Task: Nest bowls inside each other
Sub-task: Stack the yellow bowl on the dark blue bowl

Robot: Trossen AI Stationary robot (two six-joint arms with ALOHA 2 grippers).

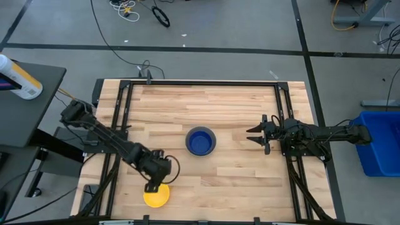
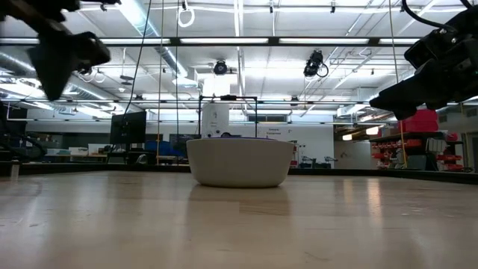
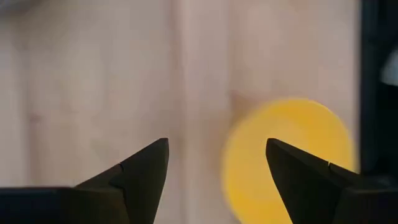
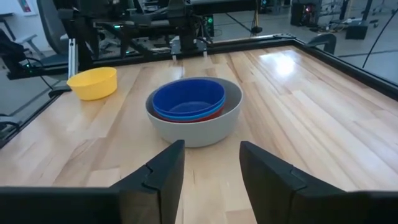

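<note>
The yellow bowl needs to be nested in the dark blue bowl point(image 1: 200, 141), so my left gripper next needs to grab the yellow bowl by its rim point(image 1: 145, 199).
A stack of bowls stands at the table's middle: a grey bowl point(image 4: 198, 124) holds a red one point(image 4: 186, 117), a light blue one, and a dark blue bowl point(image 1: 200, 141) on top. A yellow bowl point(image 1: 156, 196) sits alone on its base near the front left edge. My left gripper point(image 1: 152, 185) hovers open above the yellow bowl point(image 3: 286, 162), pointing down, with the bowl under its one finger and the gap. My right gripper point(image 1: 255, 136) waits open at the right, level, facing the stack point(image 4: 211, 155).
A black metal frame point(image 1: 125, 94) runs around the wooden table top. The yellow bowl lies close to the front left corner of that frame. Bare wood lies between the stack and the yellow bowl point(image 4: 93, 82).
</note>
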